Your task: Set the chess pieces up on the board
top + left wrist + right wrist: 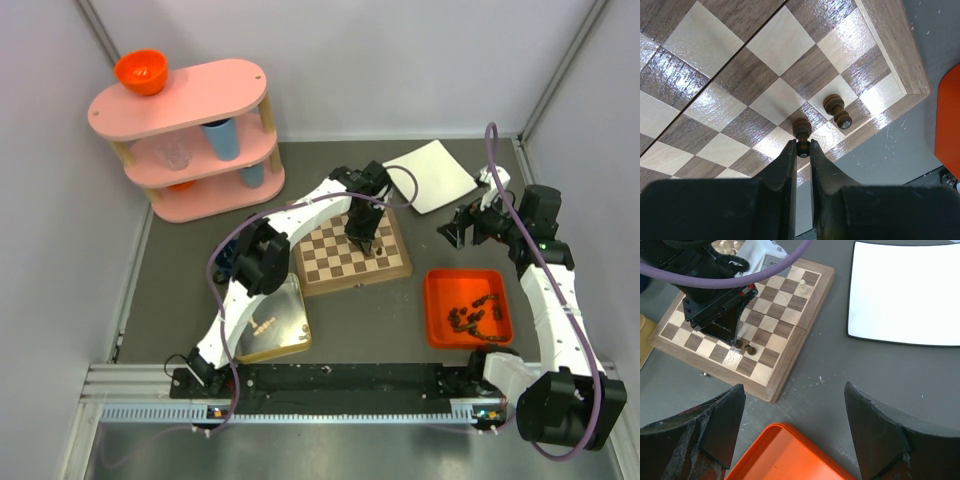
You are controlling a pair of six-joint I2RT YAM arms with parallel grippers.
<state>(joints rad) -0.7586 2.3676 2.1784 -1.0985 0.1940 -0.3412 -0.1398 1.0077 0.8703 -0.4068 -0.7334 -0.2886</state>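
The pawn's base is at its dark square, one square from the other dark pawn, and the pawn would stand there. It is now time for my left gripper to open.
My left gripper [801, 149] is shut on the head of a dark brown pawn [802, 131]. The pawn's base is at the board [765, 45], in the second row from the edge; I cannot tell if it touches. Another dark pawn [837, 111] stands one square to its right. From above, the left gripper [365, 243] hangs over the board's [330, 262] right half. My right gripper [794, 390] is open and holds nothing, above bare table between board [785, 330] and orange tray [785, 455]. A cream pawn [803, 287] stands near the board's far edge.
The orange tray [434, 300] at the right front holds several dark pieces [475, 315]. A silver tin [272, 320] lies left of the board, and a white sheet [430, 175] lies behind it. A pink shelf unit [190, 140] with an orange bowl [140, 70] stands at the back left.
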